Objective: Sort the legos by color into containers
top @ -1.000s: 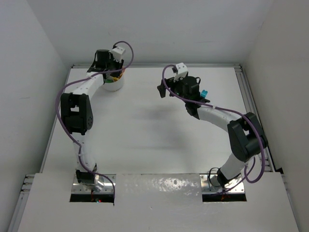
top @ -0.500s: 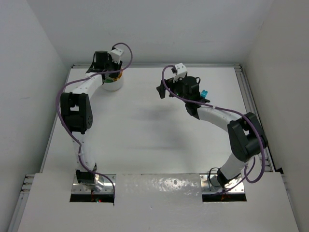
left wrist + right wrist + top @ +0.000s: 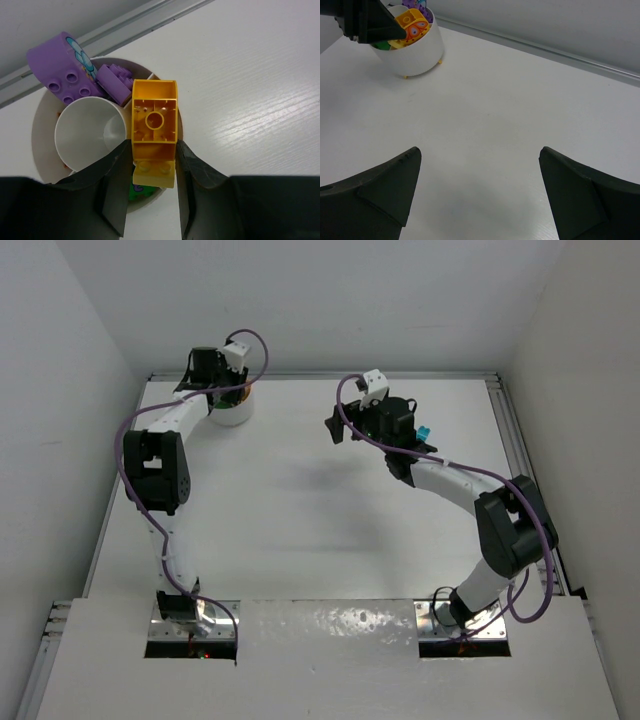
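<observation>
The yellow lego (image 3: 154,117) hangs low inside the round white bowl's rim, beside the green one. The left gripper needs to open, as the yellow lego would land inside.
My left gripper (image 3: 152,150) is shut on a yellow lego (image 3: 154,117), held underside-up just over the near-right part of the round white bowl (image 3: 40,135). In the bowl's containers lie a big purple lego (image 3: 67,70), a smaller purple one (image 3: 116,82), a paler yellow one (image 3: 154,174) and a green one (image 3: 136,190). From above, the left gripper (image 3: 213,373) hangs over the bowl (image 3: 230,416) at the table's far left. A teal lego (image 3: 424,432) lies on the table beside the right arm. My right gripper (image 3: 480,155) is open and holds nothing, facing the bowl (image 3: 417,52).
A metal rail (image 3: 125,25) runs along the table's far edge right behind the bowl, with the white back wall beyond it. Side walls close in the table left and right. The right gripper (image 3: 340,428) hovers above the table's middle.
The left gripper has shifted slightly left and down over the bowl, still gripping the yellow lego. The right arm has not moved.
</observation>
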You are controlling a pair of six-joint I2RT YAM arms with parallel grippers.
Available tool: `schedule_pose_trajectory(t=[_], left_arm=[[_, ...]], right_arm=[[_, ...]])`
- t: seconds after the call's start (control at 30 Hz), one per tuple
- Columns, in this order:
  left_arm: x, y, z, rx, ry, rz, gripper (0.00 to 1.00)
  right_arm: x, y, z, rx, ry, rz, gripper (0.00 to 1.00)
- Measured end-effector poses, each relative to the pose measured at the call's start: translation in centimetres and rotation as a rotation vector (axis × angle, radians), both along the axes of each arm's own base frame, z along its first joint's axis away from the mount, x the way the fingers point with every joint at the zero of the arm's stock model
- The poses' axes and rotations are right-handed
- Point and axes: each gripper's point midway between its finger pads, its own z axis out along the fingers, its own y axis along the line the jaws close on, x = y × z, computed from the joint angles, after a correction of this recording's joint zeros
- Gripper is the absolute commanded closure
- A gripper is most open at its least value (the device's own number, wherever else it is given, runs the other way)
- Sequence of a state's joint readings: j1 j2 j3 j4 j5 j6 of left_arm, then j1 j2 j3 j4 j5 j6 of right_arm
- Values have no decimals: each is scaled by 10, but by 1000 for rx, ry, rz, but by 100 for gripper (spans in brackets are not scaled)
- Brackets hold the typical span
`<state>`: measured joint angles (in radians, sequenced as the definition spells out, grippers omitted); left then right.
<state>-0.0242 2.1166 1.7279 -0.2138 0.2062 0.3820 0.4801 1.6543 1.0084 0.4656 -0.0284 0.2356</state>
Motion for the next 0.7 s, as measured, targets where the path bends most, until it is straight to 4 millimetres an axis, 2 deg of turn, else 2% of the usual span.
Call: schedule_pose_trajectory(t=[0.17,0.37,0.7], left_arm=[[0,-1,0,-8,1,2,59],[-6,-1,-3,-25,38,8,47],[-6,-2,2,-32,42,1,43]], right_arm=[[-1,0,-1,-1,3,3,1],[-1,1,-1,0,5,10,1],[-4,6,0,4,10,42,1]])
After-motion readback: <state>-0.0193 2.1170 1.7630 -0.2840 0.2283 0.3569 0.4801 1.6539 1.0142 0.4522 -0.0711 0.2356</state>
